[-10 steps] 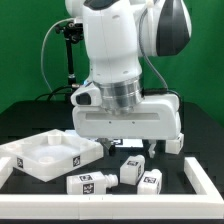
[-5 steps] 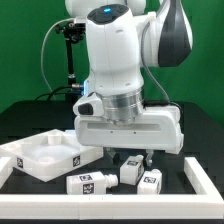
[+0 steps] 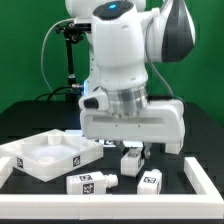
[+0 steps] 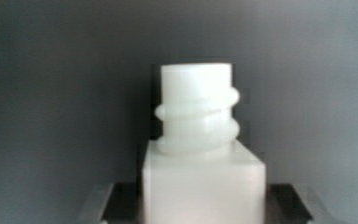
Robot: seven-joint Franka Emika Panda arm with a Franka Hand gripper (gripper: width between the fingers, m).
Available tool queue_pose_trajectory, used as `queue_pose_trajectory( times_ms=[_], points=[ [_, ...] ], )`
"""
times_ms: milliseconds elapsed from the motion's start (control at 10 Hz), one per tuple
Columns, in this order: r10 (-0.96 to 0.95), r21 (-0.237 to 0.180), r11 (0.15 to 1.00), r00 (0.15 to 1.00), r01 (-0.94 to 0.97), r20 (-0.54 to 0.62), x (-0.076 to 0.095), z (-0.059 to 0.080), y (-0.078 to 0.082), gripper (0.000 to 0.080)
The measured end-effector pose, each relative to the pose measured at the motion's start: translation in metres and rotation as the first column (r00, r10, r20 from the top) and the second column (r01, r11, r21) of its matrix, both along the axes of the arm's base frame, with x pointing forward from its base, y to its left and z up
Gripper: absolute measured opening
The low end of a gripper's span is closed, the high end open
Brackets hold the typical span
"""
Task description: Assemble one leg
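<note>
In the exterior view the leg's lower end (image 3: 131, 171) hangs above the black table, so my gripper keeps holding the leg for now.
My gripper (image 3: 131, 151) is shut on a leg (image 3: 131, 161), a small white post with a black-and-white tag, held just above the black table at the front middle of the exterior view. In the wrist view the leg (image 4: 202, 170) fills the gap between my two dark fingers (image 4: 119, 200), and its narrower ridged peg (image 4: 197, 108) points away from the camera. Two more legs lie close by: one (image 3: 90, 183) flat on its side at the front, one (image 3: 150, 180) just to the exterior view's right of the held leg.
The large flat square white panel with a raised rim (image 3: 28, 163) lies at the exterior view's left. A white rail (image 3: 205, 186) borders the table at the front right. A black stand (image 3: 68, 60) rises at the back left.
The arm has swung slightly to the exterior view's right. The leg in the gripper now sits higher than one second ago. The other two legs and the panel have not moved.
</note>
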State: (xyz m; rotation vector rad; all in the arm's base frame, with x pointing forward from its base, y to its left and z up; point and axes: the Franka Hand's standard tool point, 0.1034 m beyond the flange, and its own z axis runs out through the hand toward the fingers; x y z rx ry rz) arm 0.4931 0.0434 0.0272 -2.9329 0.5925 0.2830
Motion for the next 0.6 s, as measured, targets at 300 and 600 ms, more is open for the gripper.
queue_pose_trajectory(
  times_ms=[300,600],
  points=[
    [-0.021,-0.005,1.0,0.999,0.02,-0.036,-0.052,0.022,0.014,0.0284],
    [-0.014,-0.005,1.0,0.999,0.014,-0.038,-0.05,0.017,0.012,0.0284]
  ],
)
